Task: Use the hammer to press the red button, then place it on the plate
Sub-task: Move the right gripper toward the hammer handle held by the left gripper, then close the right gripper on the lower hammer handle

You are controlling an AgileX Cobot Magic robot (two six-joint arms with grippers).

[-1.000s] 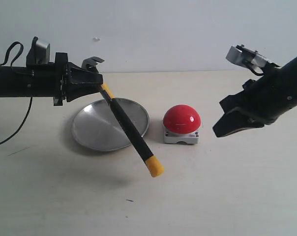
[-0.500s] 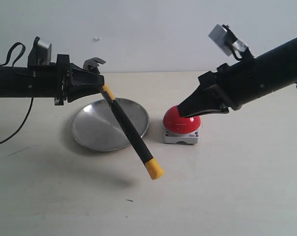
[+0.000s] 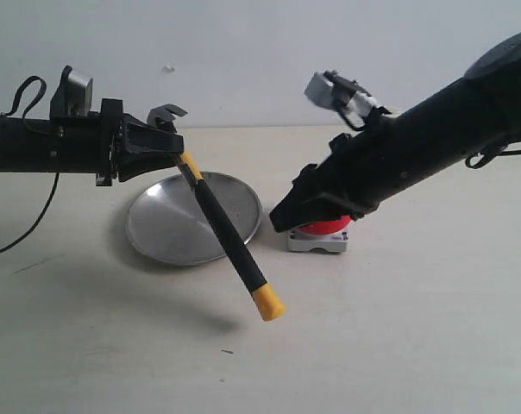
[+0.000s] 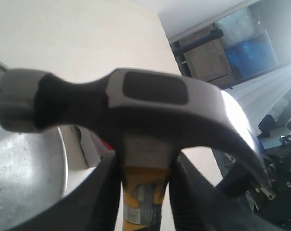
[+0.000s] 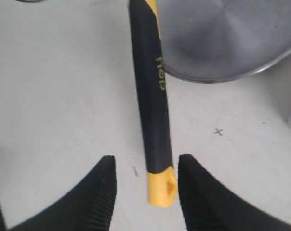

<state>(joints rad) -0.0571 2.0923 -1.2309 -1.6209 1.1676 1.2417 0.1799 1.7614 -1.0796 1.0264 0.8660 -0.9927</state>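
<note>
My right gripper grabs the hammer by its free black handle [image 3: 231,237] next, since my left gripper already fills the yellow neck under the hammer's head.
My left gripper [image 3: 174,148] is shut on the hammer [image 3: 226,237] at its yellow neck, just under the dark head [image 4: 136,101]. The black handle slants down to the right, above the table, and ends in a yellow butt [image 3: 267,304]. Behind the handle the silver plate [image 3: 166,231] lies flat. My right gripper [image 3: 283,216] reaches in from the right, low and in front of the red button [image 3: 328,226], hiding most of it. Its jaws stand open. In the right wrist view the hammer's butt [image 5: 161,188] shows between the fingers [image 5: 101,185], untouched.
The button's grey base [image 3: 316,242] sits right of the plate. A black cable [image 3: 23,231] loops down over the table at the far left. A pale wall closes off the back of the table.
My right arm has swung left and down across the button, and its jaws have opened. The left gripper has held still with the hammer, whose handle tip has drifted slightly lower.
</note>
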